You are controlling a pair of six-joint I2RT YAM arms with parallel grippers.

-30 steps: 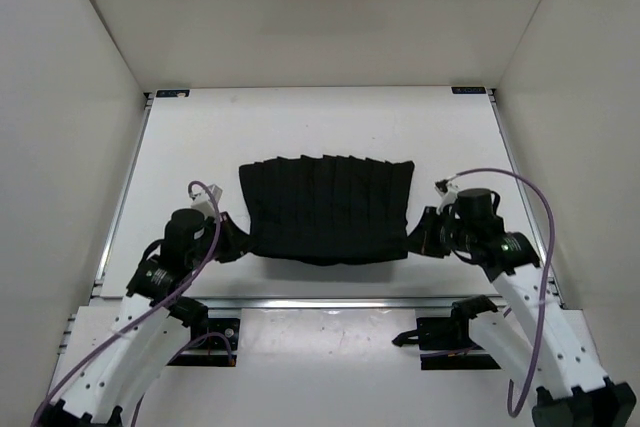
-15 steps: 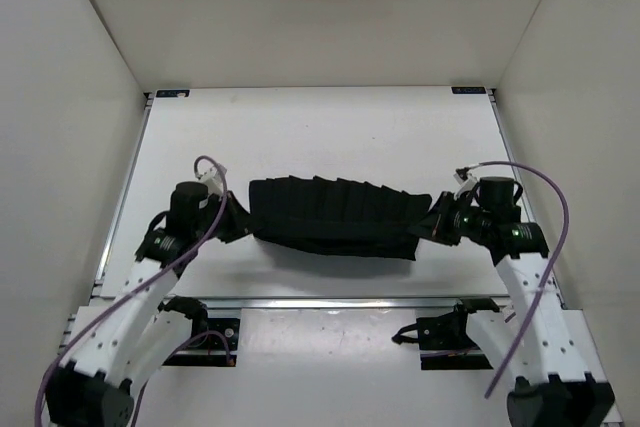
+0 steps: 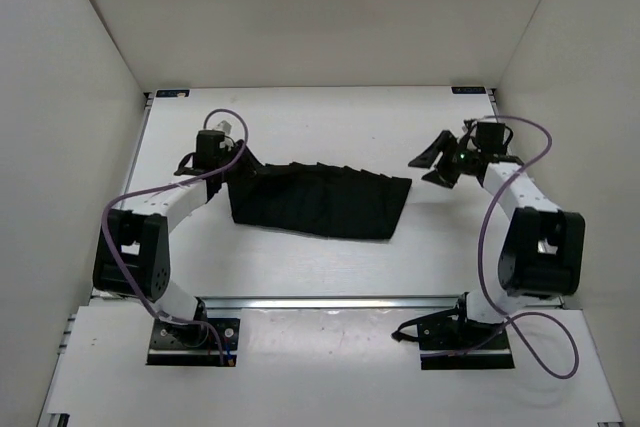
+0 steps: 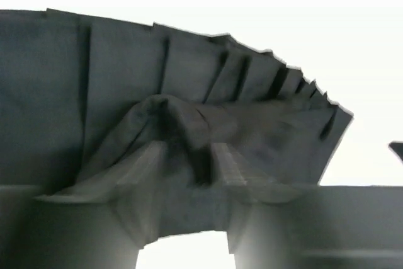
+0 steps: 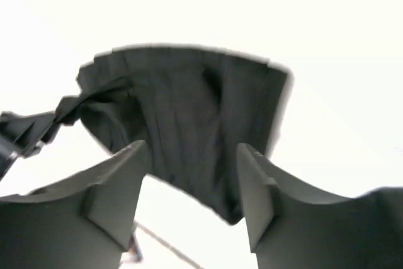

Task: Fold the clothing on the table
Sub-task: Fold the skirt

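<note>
I need to fold the clothing (image 3: 320, 202) inward, so next I need to grab it with my left gripper by the near corner of its left end and take the opposite end with my right gripper.
The clothing (image 3: 320, 202), black and pleated, lies as a folded band across the middle of the table (image 3: 330, 117). My left gripper (image 3: 238, 169) is at its left end. In the left wrist view the jaws (image 4: 189, 149) stand apart, and a raised hump of the clothing (image 4: 126, 61) sits loosely between the fingertips. My right gripper (image 3: 428, 167) hovers just right of the cloth's right end, open and holding nothing. In the right wrist view the clothing (image 5: 189, 99) lies beyond the spread fingers (image 5: 191, 149).
White upright walls (image 3: 80, 127) close in the left, right and back. A metal rail (image 3: 330, 299) runs along the table's near edge, with both arm bases below it. Purple cables loop from each wrist.
Both grippers carried the cloth's near edge back over it, halving its depth. The right gripper has let go and drawn off to the right. The left jaws have spread apart.
</note>
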